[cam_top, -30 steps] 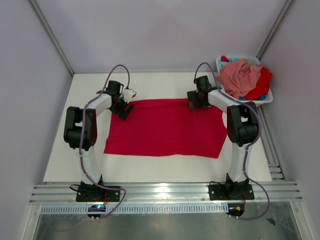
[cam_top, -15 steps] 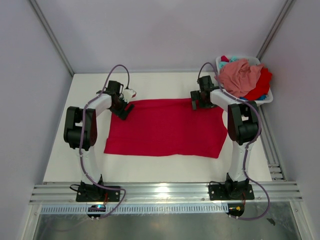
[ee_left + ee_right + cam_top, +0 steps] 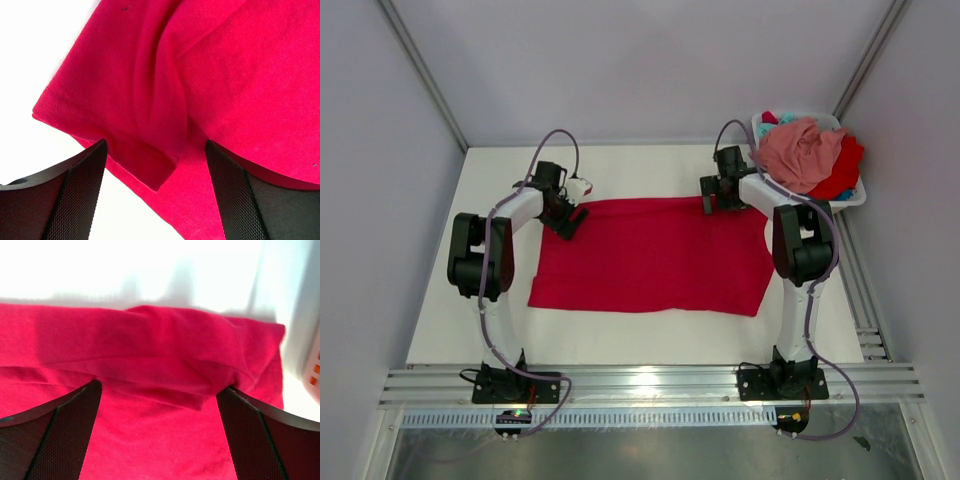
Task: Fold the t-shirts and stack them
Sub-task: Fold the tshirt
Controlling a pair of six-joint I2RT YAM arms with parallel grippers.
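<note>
I should grab the t-shirt's raised far-edge fold (image 3: 163, 381) next with my right gripper, opposite my left gripper. Then I can lift and straighten the t-shirt for folding.
A bright red t-shirt (image 3: 655, 255) lies spread flat on the white table (image 3: 620, 330). My left gripper (image 3: 570, 222) stands open over its far left corner. In the left wrist view the shirt (image 3: 200, 75) has a small folded-over flap between the fingers (image 3: 75, 195), and the gripper (image 3: 155, 190) holds nothing. My right gripper (image 3: 712, 203) is open at the far right edge. There the shirt (image 3: 150, 350) shows a raised fold, and the gripper (image 3: 159, 430) straddles it without pinching. A salmon pink shirt (image 3: 800, 150), a red one (image 3: 842, 170) and a bit of teal (image 3: 786, 120) sit piled in the basket.
The white plastic basket (image 3: 848, 202) stands at the far right corner, close to my right arm; its wall (image 3: 312, 375) shows at the right wrist view's edge. Grey walls enclose the table on three sides. A metal rail (image 3: 650, 385) runs along the near edge.
My right gripper has crept a little toward the far right edge of the red shirt. The left gripper and the shirt stay as they were.
</note>
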